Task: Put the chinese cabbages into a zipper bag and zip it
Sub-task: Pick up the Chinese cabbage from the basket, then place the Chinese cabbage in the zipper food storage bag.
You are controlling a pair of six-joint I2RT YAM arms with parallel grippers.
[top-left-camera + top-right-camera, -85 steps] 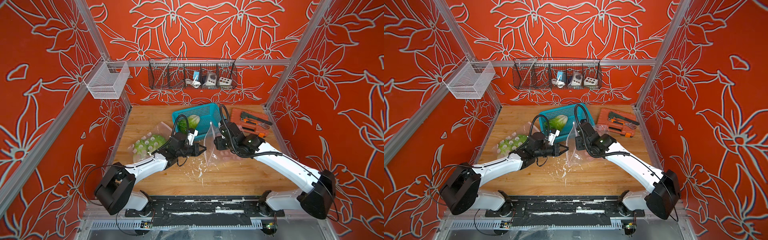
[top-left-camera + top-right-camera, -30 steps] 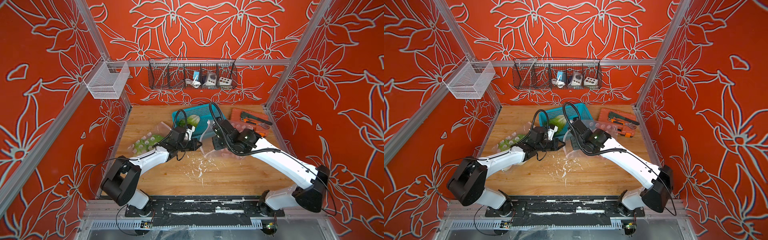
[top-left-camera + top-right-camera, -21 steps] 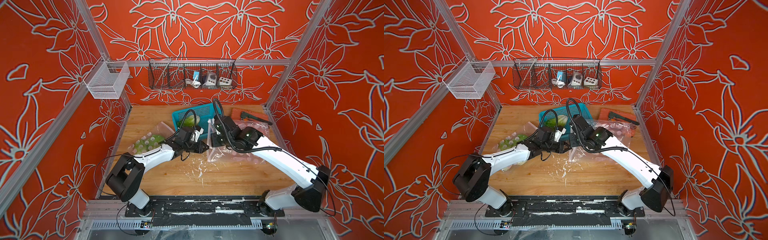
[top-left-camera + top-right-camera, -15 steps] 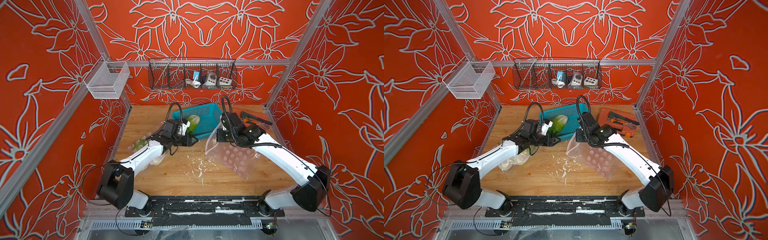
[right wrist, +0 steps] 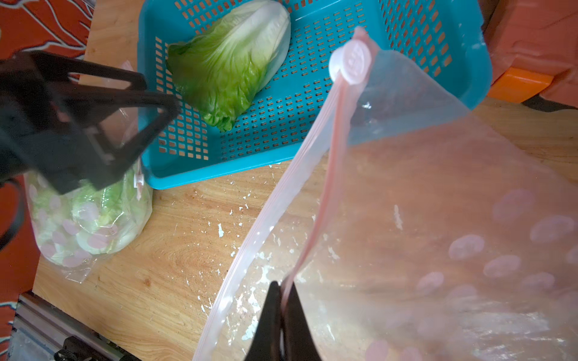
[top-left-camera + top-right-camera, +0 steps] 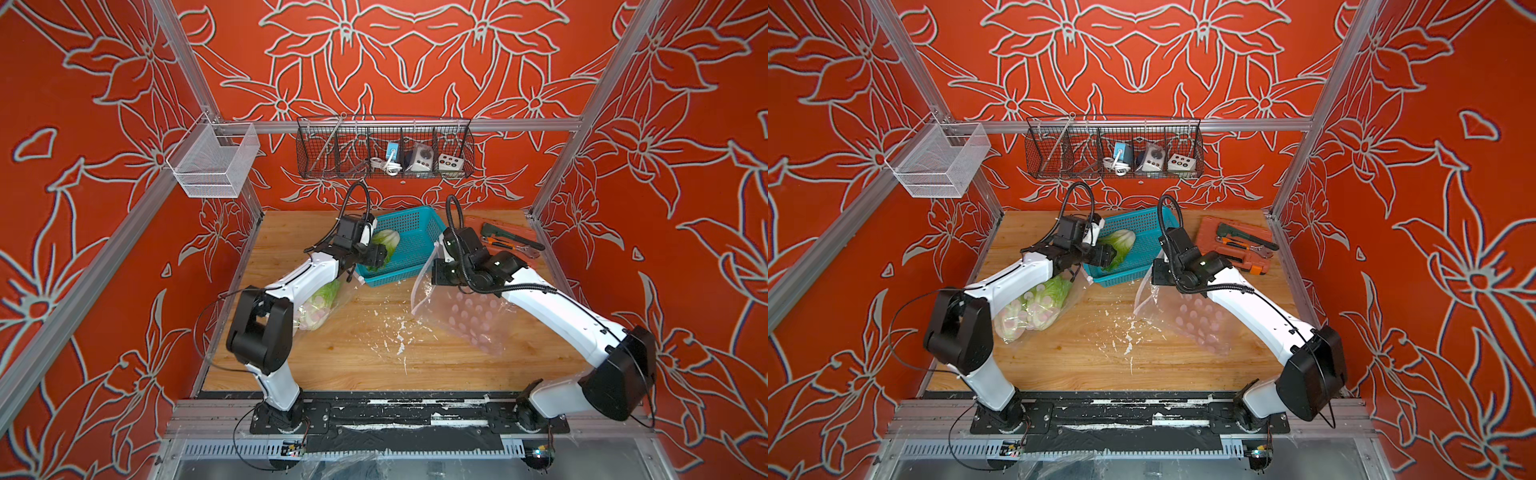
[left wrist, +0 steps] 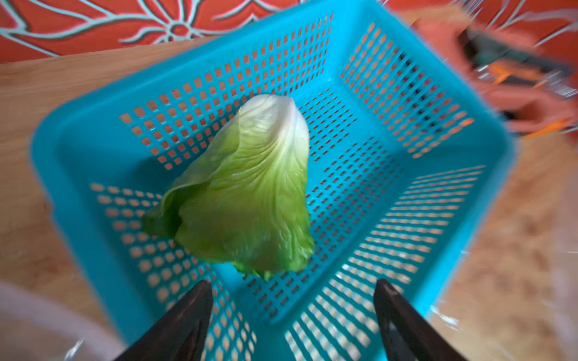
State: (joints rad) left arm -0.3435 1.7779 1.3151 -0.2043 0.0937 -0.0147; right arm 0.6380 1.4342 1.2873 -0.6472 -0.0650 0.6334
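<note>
The chinese cabbage's white base should stay free to go into the bag first. My left gripper will pick up the chinese cabbage by its green leaf tips next.
One chinese cabbage (image 6: 384, 241) (image 7: 250, 187) lies in the teal basket (image 6: 395, 279) (image 7: 78, 193) at the back middle. My left gripper (image 6: 376, 258) (image 7: 291, 283) hovers open over the basket's near end, with the leaf tips just ahead of its fingers and nothing between them. More cabbage heads sit inside a pink-dotted zipper bag (image 6: 322, 303) (image 6: 1034, 307) under the left arm. My right gripper (image 5: 283, 286) is shut on one lip of a second, empty zipper bag (image 6: 469, 316) (image 5: 438, 203). It holds the bag raised with its mouth open and its slider (image 5: 352, 64) at the far end.
An orange tool case (image 6: 511, 245) lies at the back right, beside the basket. A black wire rack (image 6: 384, 149) hangs on the back wall and a white mesh basket (image 6: 212, 160) on the left rail. White flecks dot the wooden table (image 6: 374, 361).
My left gripper has let go of the bag's mouth, opened and swung back over the teal basket. The right gripper has shut on one lip of the empty bag.
</note>
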